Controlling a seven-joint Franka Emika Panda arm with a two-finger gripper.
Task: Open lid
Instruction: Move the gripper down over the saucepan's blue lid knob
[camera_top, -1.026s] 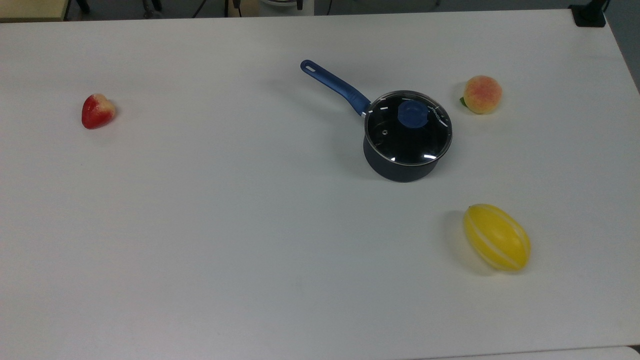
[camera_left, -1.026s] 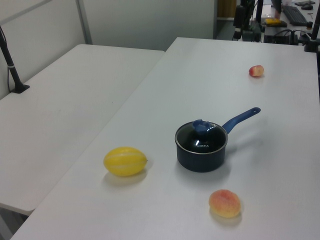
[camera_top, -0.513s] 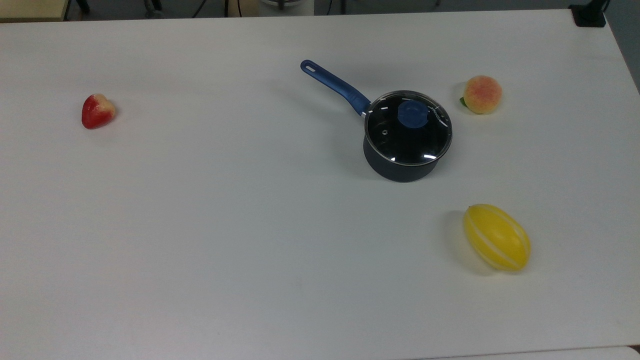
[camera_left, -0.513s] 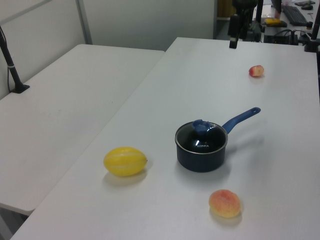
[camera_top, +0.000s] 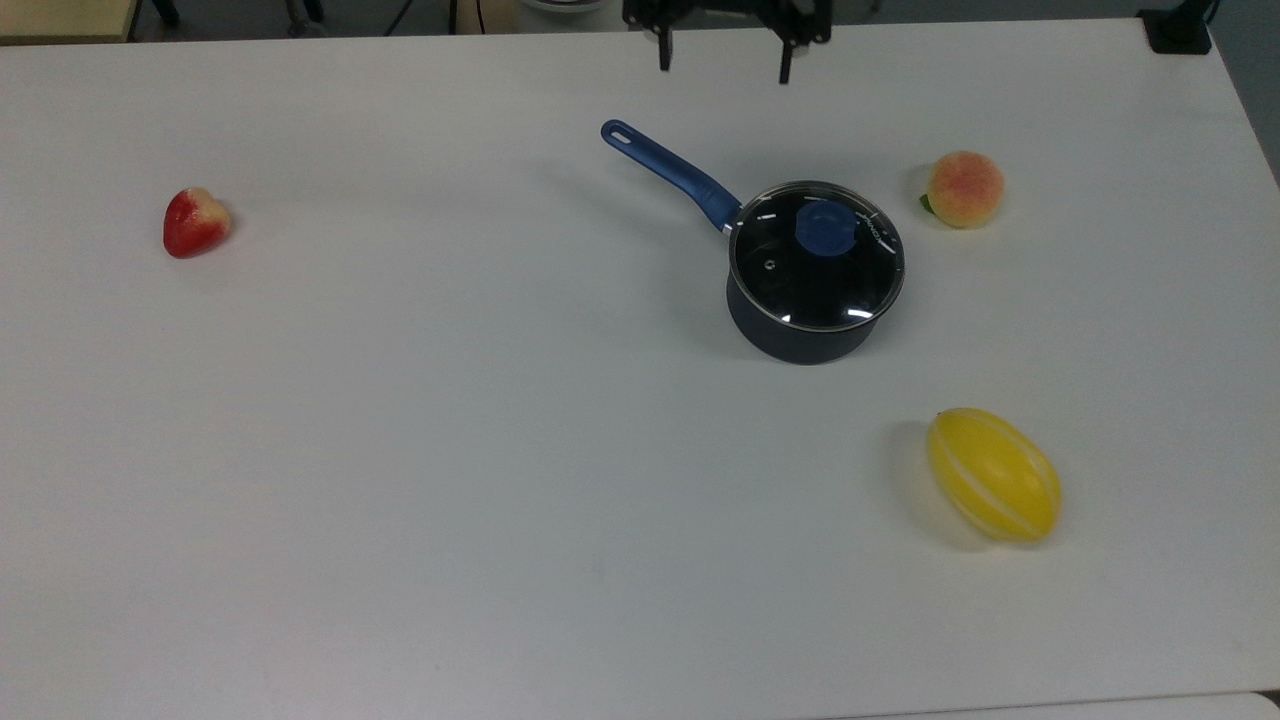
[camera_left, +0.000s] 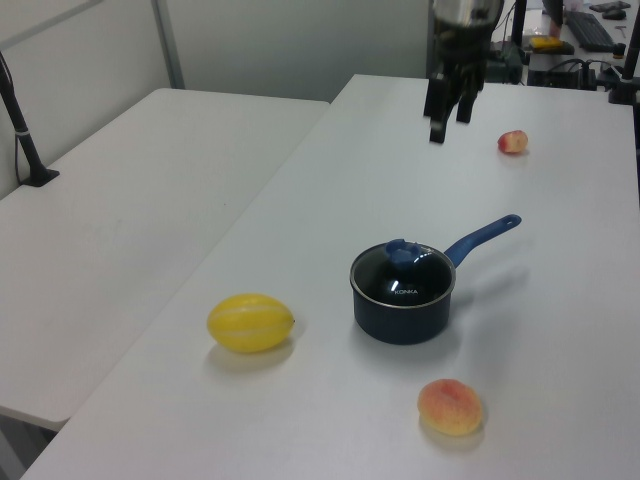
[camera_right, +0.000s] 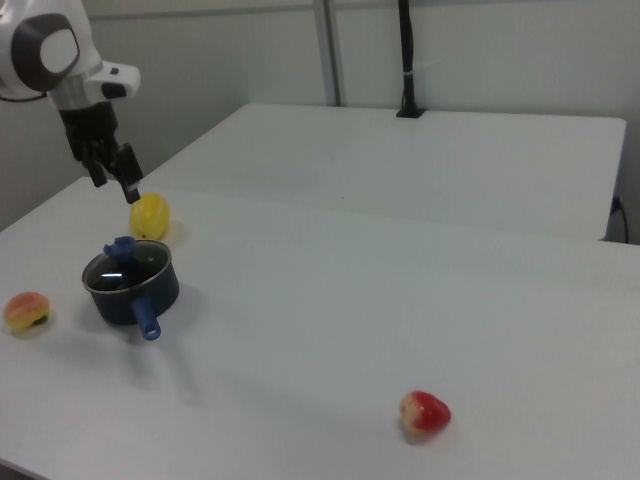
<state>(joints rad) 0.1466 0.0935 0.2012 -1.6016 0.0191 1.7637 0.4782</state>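
Observation:
The glass lid is wide; I'll grab its blue knob (camera_left: 402, 251).
The lid (camera_top: 790, 270) is clear glass with a metal rim and a blue knob (camera_top: 826, 226). It sits closed on the dark saucepan (camera_top: 795, 340), whose blue handle (camera_top: 665, 168) points to the top view's upper left. Lid (camera_left: 403, 283) and pan (camera_left: 400, 320) sit mid-table in the left view, and lid (camera_right: 128, 270) and pan (camera_right: 125, 298) at the right view's left. My gripper (camera_top: 723, 70) hangs open and empty above the table's far edge, well apart from the pot. It is also high above the table in the left view (camera_left: 449, 125) and right view (camera_right: 115, 187).
A peach (camera_top: 964, 188) lies to the top view's right of the pot and a yellow melon (camera_top: 993, 474) below it. Far off at the top view's left lies a strawberry (camera_top: 195, 221). All rest on the white table (camera_top: 450, 450).
My gripper has come into the top view from beyond the far edge and has moved closer to the pot in the left view. Pot, lid and fruit have not moved.

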